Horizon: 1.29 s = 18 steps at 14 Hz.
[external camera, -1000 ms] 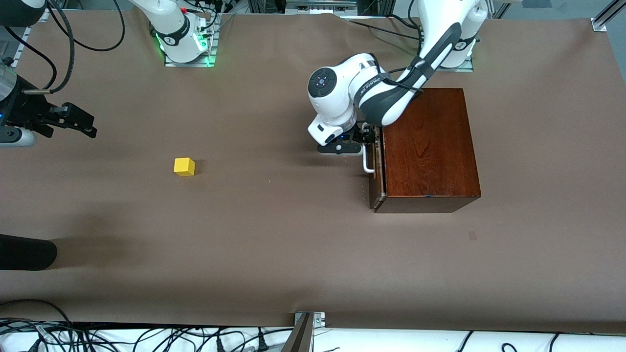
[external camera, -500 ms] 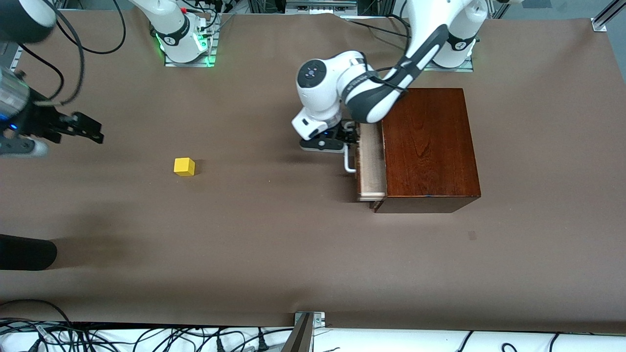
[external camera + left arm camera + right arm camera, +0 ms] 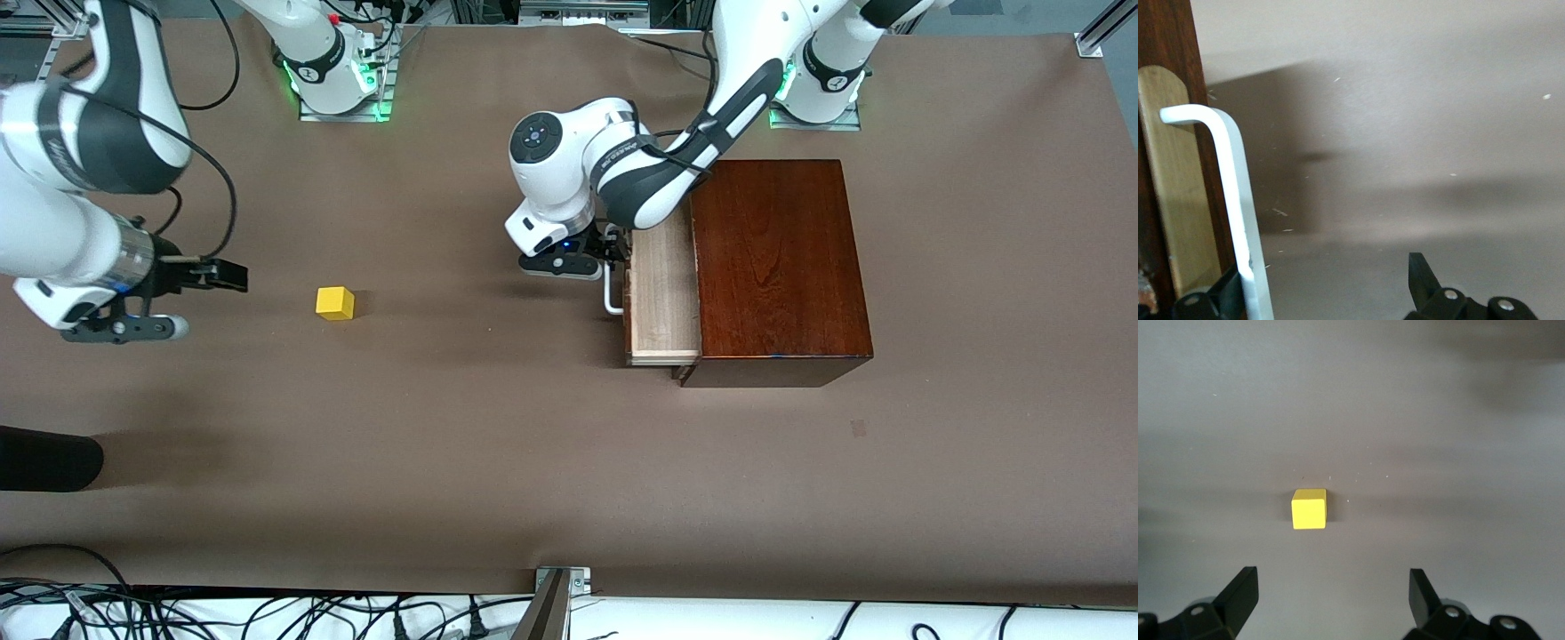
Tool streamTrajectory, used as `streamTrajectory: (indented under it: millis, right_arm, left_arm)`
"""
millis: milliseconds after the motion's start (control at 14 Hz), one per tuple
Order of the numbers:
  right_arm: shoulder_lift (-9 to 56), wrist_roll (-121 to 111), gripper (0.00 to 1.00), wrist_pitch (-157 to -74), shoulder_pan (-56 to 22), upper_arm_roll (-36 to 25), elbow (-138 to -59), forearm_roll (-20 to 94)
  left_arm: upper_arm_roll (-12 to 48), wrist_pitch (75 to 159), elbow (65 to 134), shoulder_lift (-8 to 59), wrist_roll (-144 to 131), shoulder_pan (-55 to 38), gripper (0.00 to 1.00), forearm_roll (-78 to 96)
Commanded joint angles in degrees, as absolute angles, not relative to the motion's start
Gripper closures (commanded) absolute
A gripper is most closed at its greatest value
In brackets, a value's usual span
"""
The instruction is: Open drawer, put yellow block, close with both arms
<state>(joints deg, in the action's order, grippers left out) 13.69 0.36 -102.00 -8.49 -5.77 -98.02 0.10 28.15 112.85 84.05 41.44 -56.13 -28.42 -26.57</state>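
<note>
The yellow block needs to go away in the opened drawer [image 3: 662,293], so the robot's right gripper should next grab it by its cube body [image 3: 335,304].
The yellow block [image 3: 335,303] sits on the brown table, toward the right arm's end. It shows in the right wrist view [image 3: 1309,509] ahead of the open fingers. My right gripper [image 3: 216,276] [image 3: 1331,579] is open and empty, some way from the block. The drawer [image 3: 662,293] stands partly pulled out of the mahogany box [image 3: 778,267], its pale tray empty. My left gripper [image 3: 613,251] [image 3: 1325,275] is open at the white bar handle [image 3: 610,300] [image 3: 1231,200]; one finger lies against the bar between it and the drawer front.
A dark rounded object [image 3: 44,458] lies at the table's edge at the right arm's end. Cables and a metal bracket [image 3: 560,582] run along the edge nearest the front camera. Bare table lies between block and drawer.
The drawer has slid farther out of the box, the left gripper moving with its handle toward the right arm's end. The right arm has come down and its gripper is still some way from the yellow block.
</note>
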Motion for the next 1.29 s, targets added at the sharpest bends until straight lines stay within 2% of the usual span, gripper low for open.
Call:
streamTrajectory:
  millis: [0,429,571,786,1071,1214]
  right_arm:
    - [10.5,0.4,0.0,-108.2,-8.5,-5.3,-106.8,0.5]
    - [10.7,1.8,0.0,-126.6,-8.6,-3.7,-121.4,2.3]
    - [11.2,4.6,0.0,-131.5,-8.6,-2.2,-124.6,2.3]
    - [12.7,4.8,0.0,-135.9,-8.6,-1.4,-126.5,2.3]
    - [15.2,4.8,0.0,-141.7,-8.6,-1.4,-129.6,2.3]
    - [16.7,4.8,0.03,-142.9,-8.6,-1.3,-130.1,2.3]
  left_arm:
    - [29.0,116.2,76.6,46.4,-56.4,-30.9,0.0,-26.3]
    - [29.4,115.0,76.6,43.8,-56.0,-29.7,0.0,-25.3]
    - [29.6,108.7,76.6,41.1,-55.1,-29.5,0.0,-23.6]
    - [30.1,103.5,76.6,34.8,-51.7,-28.3,0.0,-18.4]
    - [30.2,93.3,76.6,25.7,-44.7,-19.3,0.0,-13.4]
    - [30.4,89.7,76.6,22.3,-41.9,-13.9,0.0,-13.3]
